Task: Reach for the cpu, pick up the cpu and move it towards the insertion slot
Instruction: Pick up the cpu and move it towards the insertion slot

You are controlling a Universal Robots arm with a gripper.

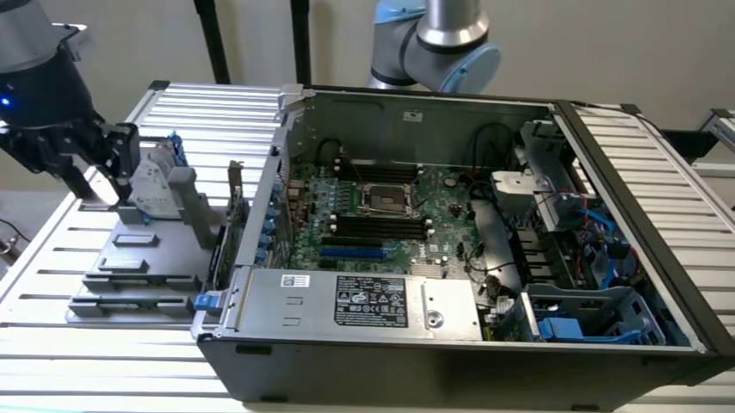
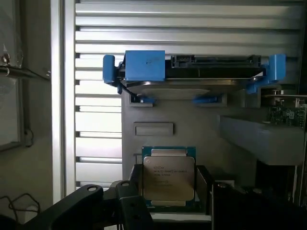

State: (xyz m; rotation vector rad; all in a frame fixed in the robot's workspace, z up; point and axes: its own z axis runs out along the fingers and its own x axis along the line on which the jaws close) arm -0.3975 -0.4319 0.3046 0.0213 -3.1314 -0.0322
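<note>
The cpu's broad silver side point(image 2: 169, 178) faces up and its straight side edges are already held between my fingers, so I should carry it towards the socket in the open computer case next.
The cpu point(image 2: 169, 178) is a flat silver square with a green rim. It is held in my gripper above the grey holder point(image 2: 192, 134) in front of an upright hard drive. In the wrist view my gripper point(image 2: 171, 203) is closed on the cpu, and its dark fingers point(image 2: 128, 201) stand on either side of the chip. In the exterior view the gripper point(image 1: 101, 194) hangs above the holder at the left, beside the drive, with a pale patch point(image 1: 136, 239) that looks like the cpu between its fingers. The insertion slot point(image 1: 387, 200), a shiny frame with a dark centre, sits on the green board inside the open computer case.
The silver hard drive in its blue frame point(image 2: 192, 72) stands upright on the holder close to the gripper point(image 1: 155, 182). The case wall point(image 1: 258, 232) rises between the holder and the board. Black memory slots point(image 1: 373, 228) lie below the socket. Cables and a drive cage point(image 1: 586, 318) crowd the exterior view's right.
</note>
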